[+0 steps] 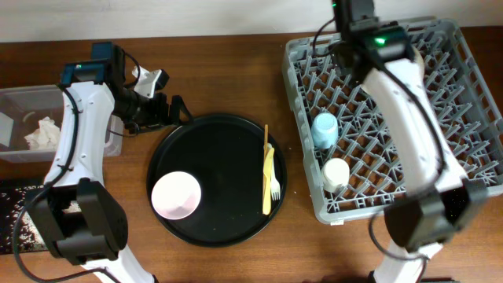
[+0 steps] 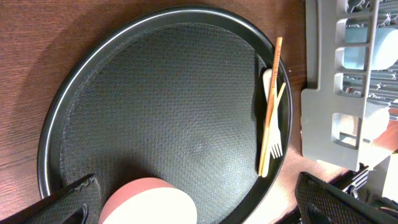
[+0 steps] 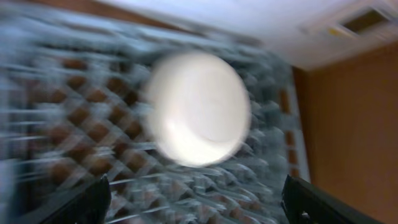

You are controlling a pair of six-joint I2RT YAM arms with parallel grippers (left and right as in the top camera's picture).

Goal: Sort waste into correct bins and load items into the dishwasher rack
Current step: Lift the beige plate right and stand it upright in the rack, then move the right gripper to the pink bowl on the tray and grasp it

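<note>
My right gripper should reach the pink bowl (image 1: 176,195) and grab one edge of its rim. The bowl's body then stays free to load into the rack.
The pink bowl (image 1: 176,195) sits upright at the front left of the round black tray (image 1: 228,137). The white fork, the pale yellow knife (image 1: 272,174) and the wooden chopstick (image 1: 266,161) lie at the tray's right rim. My left gripper (image 1: 167,110) is open and empty at the tray's left edge; in the left wrist view its jaws (image 2: 199,208) hang apart above the bowl (image 2: 149,202). My right gripper (image 1: 347,55) is open over the far part of the grey rack (image 1: 471,118). The right wrist view is blurred and shows the cream plate (image 3: 198,109) in the rack beyond the open jaws (image 3: 205,208). The blue cup (image 1: 324,130) and the cream cup (image 1: 336,173) stand in the rack.
The clear tub (image 1: 16,102) with white tissues (image 1: 43,134) stands at the far left. The shallow black bin (image 1: 14,224) with white grains lies at the front left. The rack's left wall (image 2: 336,124) stands close to the tray's right rim.
</note>
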